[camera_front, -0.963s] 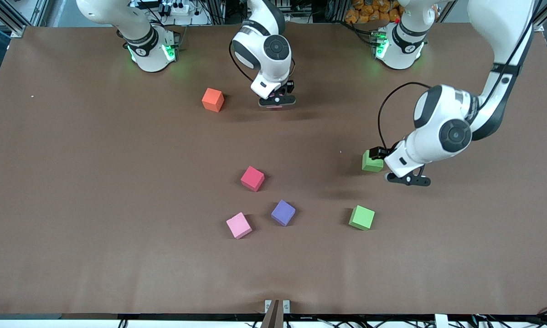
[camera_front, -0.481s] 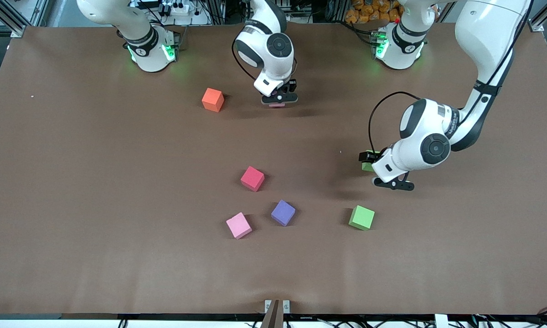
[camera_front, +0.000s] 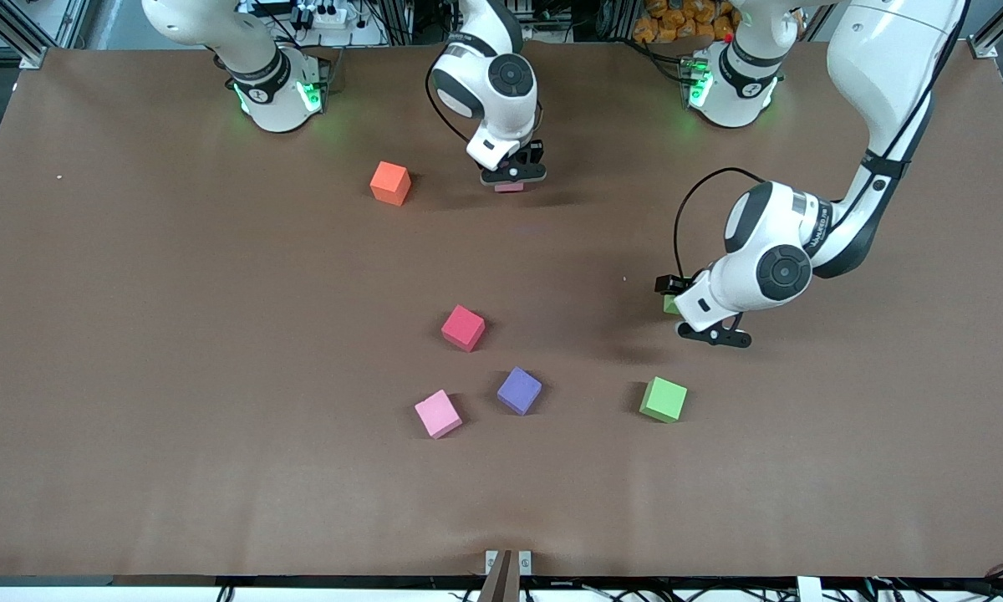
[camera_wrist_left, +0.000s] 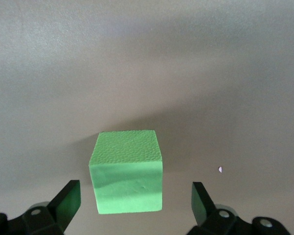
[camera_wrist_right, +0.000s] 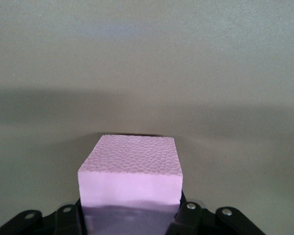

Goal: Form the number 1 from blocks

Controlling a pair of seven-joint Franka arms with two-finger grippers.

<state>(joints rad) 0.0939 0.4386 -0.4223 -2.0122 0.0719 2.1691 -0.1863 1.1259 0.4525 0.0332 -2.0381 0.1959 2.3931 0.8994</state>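
I need to lower my left gripper about 3 cm to the green block first, then close on it, because the fingers of my left gripper stop short of the block's sides.
My left gripper (camera_front: 679,311) is just above one green block (camera_front: 670,305), which it mostly hides in the front view. In the left wrist view this green block (camera_wrist_left: 127,171) rests on the table below the open fingers (camera_wrist_left: 68,201) of the left gripper (camera_wrist_left: 134,191), with a gap on each side. My right gripper (camera_front: 511,179) is low over the table near the robots' bases, shut on a pink block (camera_front: 509,187). The right wrist view shows that pink block (camera_wrist_right: 131,178) clamped in the right gripper (camera_wrist_right: 131,218). A second pink block (camera_front: 438,414) and a second green block (camera_front: 664,399) lie nearer the front camera.
An orange cube (camera_front: 390,183) sits beside the right gripper, toward the right arm's end. A red cube (camera_front: 463,327) and a purple cube (camera_front: 519,390) lie mid-table, close to the loose pink block. The brown table (camera_front: 175,351) spreads wide around them.
The left gripper has slid toward the right arm's end and come down toward the green block, covering most of it. The right gripper has shifted slightly toward the bases with its pink block.
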